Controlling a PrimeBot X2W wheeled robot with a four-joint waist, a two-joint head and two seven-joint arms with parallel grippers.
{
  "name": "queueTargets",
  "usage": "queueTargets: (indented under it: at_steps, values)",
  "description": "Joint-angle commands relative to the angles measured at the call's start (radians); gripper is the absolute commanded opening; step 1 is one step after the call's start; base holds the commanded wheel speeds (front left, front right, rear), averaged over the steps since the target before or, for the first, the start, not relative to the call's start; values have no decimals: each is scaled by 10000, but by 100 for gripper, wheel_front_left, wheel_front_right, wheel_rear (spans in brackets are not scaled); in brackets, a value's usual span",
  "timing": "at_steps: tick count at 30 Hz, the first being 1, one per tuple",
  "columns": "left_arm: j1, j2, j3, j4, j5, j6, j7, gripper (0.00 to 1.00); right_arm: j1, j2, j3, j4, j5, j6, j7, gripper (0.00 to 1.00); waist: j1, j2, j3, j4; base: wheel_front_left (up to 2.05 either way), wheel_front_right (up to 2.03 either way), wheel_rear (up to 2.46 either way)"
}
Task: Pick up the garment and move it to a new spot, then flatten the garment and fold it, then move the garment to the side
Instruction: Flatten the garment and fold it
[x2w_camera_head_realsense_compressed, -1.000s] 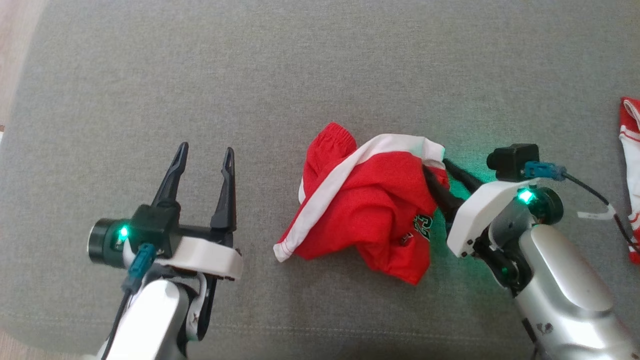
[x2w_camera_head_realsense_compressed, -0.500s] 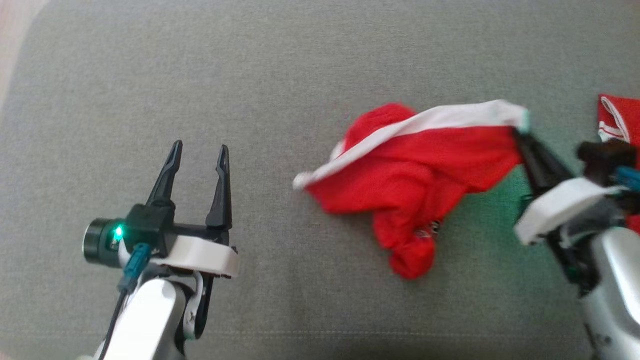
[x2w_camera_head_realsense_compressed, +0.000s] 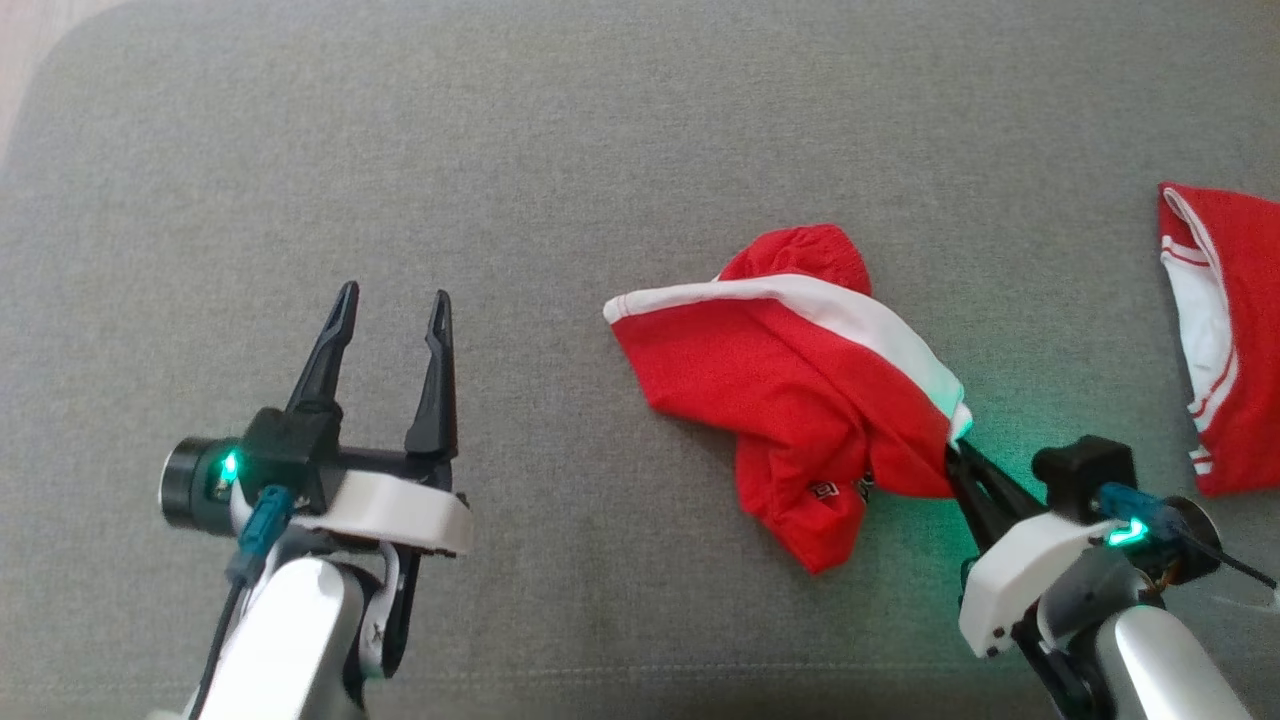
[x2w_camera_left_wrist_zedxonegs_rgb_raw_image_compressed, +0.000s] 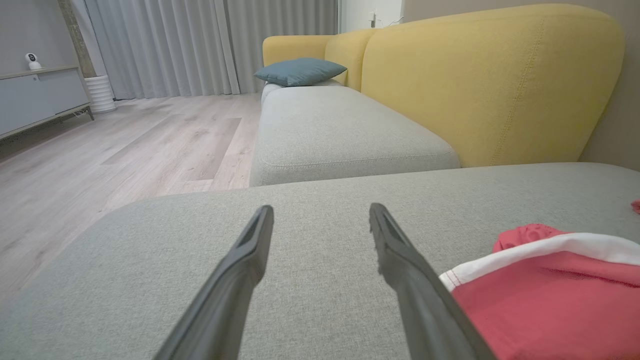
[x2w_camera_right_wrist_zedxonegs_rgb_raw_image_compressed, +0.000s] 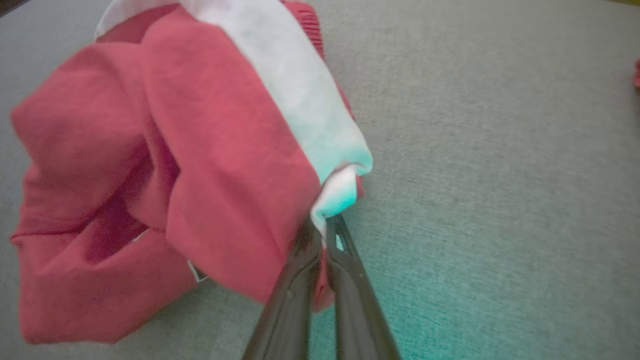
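I need to grab the garment next with my left gripper by its free white-banded corner (x2w_camera_head_realsense_compressed: 618, 308), which sticks out as a thin edge while the red cloth (x2w_camera_head_realsense_compressed: 786, 438) lies crumpled.
The garment (x2w_camera_head_realsense_compressed: 800, 400) is a crumpled red piece with a white band, lying right of centre on the grey cushion (x2w_camera_head_realsense_compressed: 600, 150). My right gripper (x2w_camera_head_realsense_compressed: 955, 458) is shut on the garment's right edge, where the white band ends; the right wrist view shows the fingers (x2w_camera_right_wrist_zedxonegs_rgb_raw_image_compressed: 300, 270) pinched together with the cloth (x2w_camera_right_wrist_zedxonegs_rgb_raw_image_compressed: 200, 150) bunched just past them. My left gripper (x2w_camera_head_realsense_compressed: 390, 305) hangs open over bare cushion at the lower left, well apart from the cloth. The garment's white-banded corner (x2w_camera_left_wrist_zedxonegs_rgb_raw_image_compressed: 550, 280) sits just right of the left fingers (x2w_camera_left_wrist_zedxonegs_rgb_raw_image_compressed: 400, 260) in the left wrist view.
A second red and white piece of clothing (x2w_camera_head_realsense_compressed: 1225, 340) lies at the cushion's right edge. Beyond the cushion's far edge are a wooden floor (x2w_camera_left_wrist_zedxonegs_rgb_raw_image_compressed: 100, 150), another grey seat with a yellow backrest (x2w_camera_left_wrist_zedxonegs_rgb_raw_image_compressed: 475, 85) and a blue pillow (x2w_camera_left_wrist_zedxonegs_rgb_raw_image_compressed: 300, 70).
My right gripper closed on the garment's right edge, swung it up and to the right, then came back down toward the near side, dragging the cloth right. The left arm barely moved.
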Motion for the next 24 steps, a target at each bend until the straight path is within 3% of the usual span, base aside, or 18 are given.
queueTargets:
  at_steps: [1,2,8,15,24]
  values:
    - [-109,143,375,-266,99,-47,-120,100,-115,-19,58,-310,-68,35,-145,65,0,-1,-33,-31,0,0,0]
    - [-86,147,377,-251,101,-53,-120,100,-89,97,-50,-257,-83,35,-298,100,0,-1,-57,-55,0,0,0]
    - [116,228,416,-167,87,-36,-120,100,74,675,-820,-548,-78,35,-1397,100,0,-1,-249,-191,0,0,0]
    - [485,348,548,-191,24,120,-120,100,440,909,-1537,-1850,209,35,-2376,100,0,-1,-525,-370,0,0,0]
    - [989,524,571,-578,53,378,-58,100,832,896,-1294,-3011,605,35,-2234,100,0,-1,-828,-562,0,0,0]
